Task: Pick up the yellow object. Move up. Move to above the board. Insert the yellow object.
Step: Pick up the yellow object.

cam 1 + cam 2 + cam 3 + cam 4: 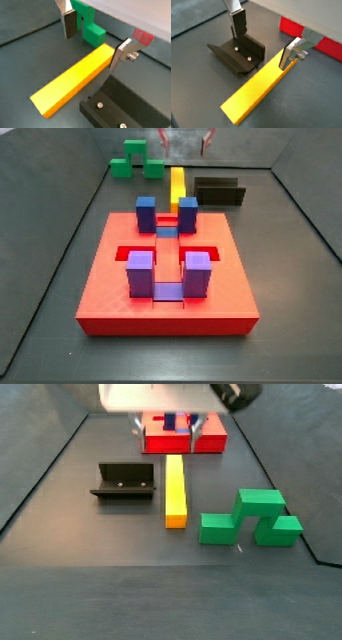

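I need to reach the yellow object and grip it across its narrow width near the middle, so I can carry it level to above the board.
The yellow object (73,80) is a long yellow-orange bar lying flat on the dark floor; it also shows in a wrist view (261,87) and in both side views (177,183) (174,489). It lies between the fixture and the green blocks, one end pointing at the board. The board (167,278) is a red slab with blue-purple posts, also seen in a side view (187,434). My gripper (95,42) (264,42) is open and empty, raised above the bar's middle. Its fingers (69,25) stand wide apart and nothing is between them.
The fixture (238,52) (123,482) stands on the floor to one side of the bar. Green blocks (90,27) (251,519) stand on the other side. A corner of the red board (308,40) shows behind the gripper.
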